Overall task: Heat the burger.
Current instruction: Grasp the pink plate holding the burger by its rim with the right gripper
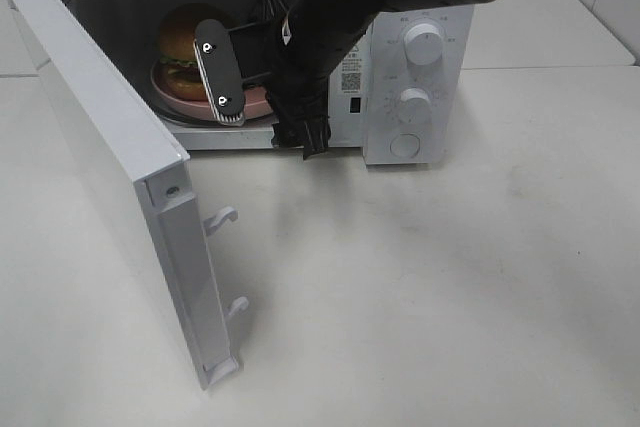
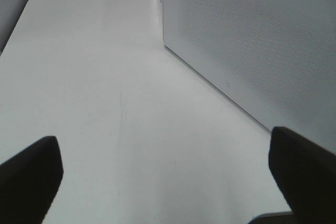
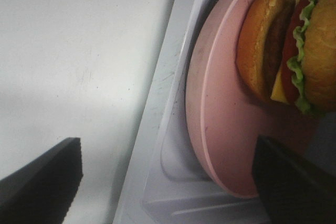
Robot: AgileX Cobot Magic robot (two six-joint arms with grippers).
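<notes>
My right gripper will next take hold of the plate by its near rim (image 3: 202,145) and keep the plate level, because the burger is sitting loose on it.
The burger (image 1: 180,37) sits on a pink plate (image 1: 168,87) inside the open microwave (image 1: 420,77). In the right wrist view the burger (image 3: 294,51) shows bun, lettuce, cheese and patty on the plate (image 3: 226,129). My right gripper (image 1: 265,107) hangs at the oven's mouth, open. One finger is over the plate and the other is outside the sill, so the plate's near rim lies between them (image 3: 168,182) ungripped. My left gripper (image 2: 168,177) is open over bare table, out of the exterior high view.
The microwave door (image 1: 110,177) stands swung wide toward the front left, latch hooks showing. Its perforated outer face (image 2: 252,40) is close beside the left gripper. Two knobs and a button are on the control panel (image 1: 418,97). White table (image 1: 450,297) lies in front.
</notes>
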